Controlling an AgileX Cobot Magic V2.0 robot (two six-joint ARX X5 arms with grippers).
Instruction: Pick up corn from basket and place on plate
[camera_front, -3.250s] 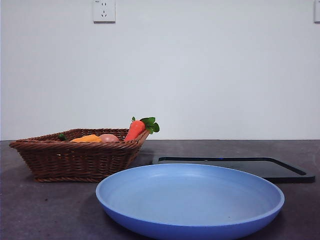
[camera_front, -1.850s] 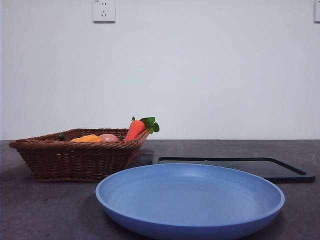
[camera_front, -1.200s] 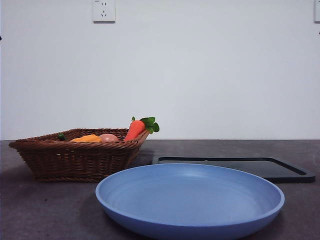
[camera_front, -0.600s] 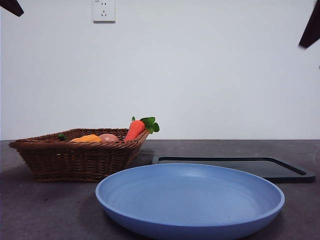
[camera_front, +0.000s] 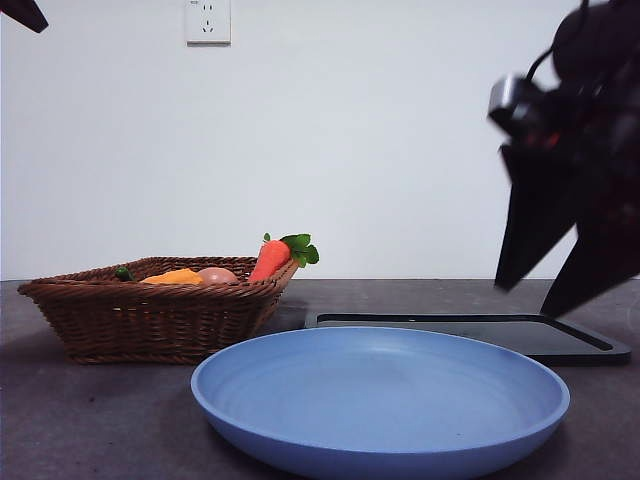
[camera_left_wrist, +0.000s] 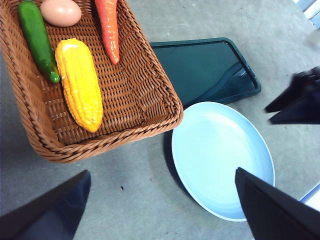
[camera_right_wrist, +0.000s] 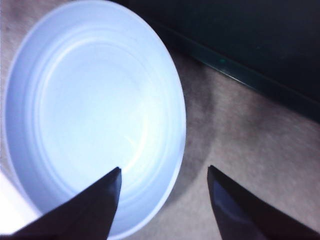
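Note:
My right gripper grabs the blue plate by its rim (camera_front: 553, 395) next, to bring the plate over to receive the corn (camera_front: 172, 277).
The yellow corn (camera_left_wrist: 80, 82) lies lengthwise in the brown wicker basket (camera_left_wrist: 165, 85), between a green cucumber and a carrot; in the front view only its top (camera_front: 175, 277) shows above the basket (camera_front: 150, 320) rim. The blue plate (camera_front: 380, 400) sits bare at the front centre. My right gripper (camera_front: 527, 298) hangs open at the right, above the plate's (camera_right_wrist: 95, 115) edge and the table beside it, with nothing held (camera_right_wrist: 165, 180). My left gripper (camera_left_wrist: 160, 200) is open, high over the table between basket and plate (camera_left_wrist: 220, 160), showing as a black tip (camera_front: 22, 12).
The basket also holds a green cucumber (camera_left_wrist: 37, 40), a pinkish egg (camera_left_wrist: 61, 12) and a carrot (camera_front: 270, 260) leaning on its right rim. A flat black tray (camera_front: 470, 335) lies behind the plate, right of the basket. A white wall stands behind.
The right arm has dropped into the front view from the upper right corner and now hangs large over the tray's right end. The left tip has stayed at the top left.

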